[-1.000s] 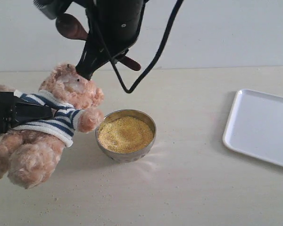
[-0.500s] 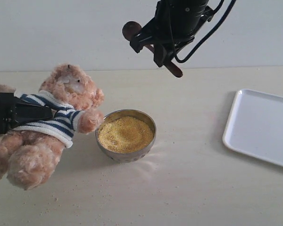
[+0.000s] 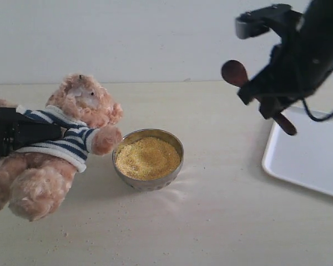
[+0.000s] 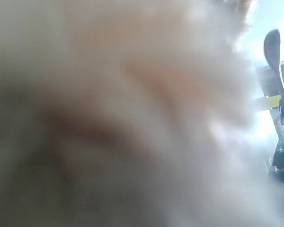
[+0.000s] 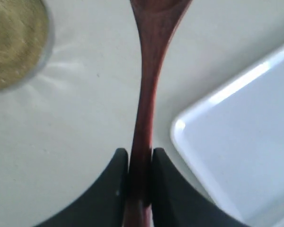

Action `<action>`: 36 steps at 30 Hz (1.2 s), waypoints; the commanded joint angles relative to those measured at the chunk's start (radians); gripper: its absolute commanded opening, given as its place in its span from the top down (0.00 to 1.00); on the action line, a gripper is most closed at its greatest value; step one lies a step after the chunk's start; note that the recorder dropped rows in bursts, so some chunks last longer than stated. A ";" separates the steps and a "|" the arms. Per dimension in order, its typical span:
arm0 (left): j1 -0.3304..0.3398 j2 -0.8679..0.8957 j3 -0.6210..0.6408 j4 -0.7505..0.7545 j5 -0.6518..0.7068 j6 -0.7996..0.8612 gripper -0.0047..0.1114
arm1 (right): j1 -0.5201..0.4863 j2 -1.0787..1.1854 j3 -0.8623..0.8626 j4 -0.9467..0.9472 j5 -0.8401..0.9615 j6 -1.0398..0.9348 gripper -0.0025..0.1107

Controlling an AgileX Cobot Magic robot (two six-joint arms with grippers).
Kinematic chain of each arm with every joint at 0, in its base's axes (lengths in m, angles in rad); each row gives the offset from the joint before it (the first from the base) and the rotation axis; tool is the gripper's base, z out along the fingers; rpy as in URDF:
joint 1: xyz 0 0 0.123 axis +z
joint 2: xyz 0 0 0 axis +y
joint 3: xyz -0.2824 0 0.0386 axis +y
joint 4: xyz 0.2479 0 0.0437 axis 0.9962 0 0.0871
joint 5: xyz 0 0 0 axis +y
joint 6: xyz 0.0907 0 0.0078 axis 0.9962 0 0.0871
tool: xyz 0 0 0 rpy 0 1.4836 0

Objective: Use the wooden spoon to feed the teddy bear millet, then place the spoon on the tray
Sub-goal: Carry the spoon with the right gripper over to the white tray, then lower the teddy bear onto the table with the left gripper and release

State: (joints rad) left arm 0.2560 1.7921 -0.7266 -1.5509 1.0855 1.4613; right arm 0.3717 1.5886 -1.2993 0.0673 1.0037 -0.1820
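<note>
The left gripper needs to keep holding the teddy bear and lower it about 7 cm until its legs are down on the pale tabletop before letting go, because the legs hang tilted up above the tabletop.
The teddy bear [image 3: 72,130] leans back at the left, facing the metal bowl, and my left gripper [image 3: 14,133] is shut on its striped torso from the left. Blurred teddy bear fur [image 4: 109,109] fills the left wrist view and hides the jaws. The millet [image 3: 147,157] is heaped in the bowl [image 3: 177,148] just right of the bear's paw. My right gripper [image 3: 266,98] hangs in the air by the tray's left edge, shut on the wooden spoon [image 3: 235,72]. The wooden spoon's handle [image 5: 149,71] is pinched in the gripper [image 5: 140,165]. The white tray [image 3: 311,149] lies at the right.
The pale tabletop [image 3: 222,221] carries a few scattered grains around the bowl. A plain wall [image 3: 127,39] rises behind the table. The right wrist view takes in the tray's corner [image 5: 241,142] and the millet bowl's rim [image 5: 43,47].
My right arm has swung with the spoon from above the bear's head to the right and down, to just left of the tray. The bear and left gripper have stayed put.
</note>
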 commanded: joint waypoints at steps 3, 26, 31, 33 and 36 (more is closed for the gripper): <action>0.004 -0.003 0.007 -0.114 0.049 0.005 0.92 | -0.115 -0.223 0.294 0.073 -0.263 -0.034 0.98; 0.002 -0.003 0.007 -0.193 -0.072 0.187 0.92 | -0.121 -0.299 0.462 0.262 -0.382 -0.093 0.98; -0.020 0.003 0.007 -0.193 -0.102 0.200 0.92 | -0.121 -0.299 0.462 0.266 -0.349 -0.093 0.98; -0.034 0.025 0.007 -0.193 -0.111 0.246 0.92 | -0.121 -0.299 0.462 0.266 -0.347 -0.093 0.98; -0.059 0.080 0.007 -0.193 -0.148 0.270 0.92 | -0.121 -0.299 0.462 0.266 -0.337 -0.093 0.98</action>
State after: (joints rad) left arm 0.2151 1.8406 -0.7266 -1.7247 0.9480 1.7022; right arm 0.2583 1.2976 -0.8362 0.3310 0.6589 -0.2685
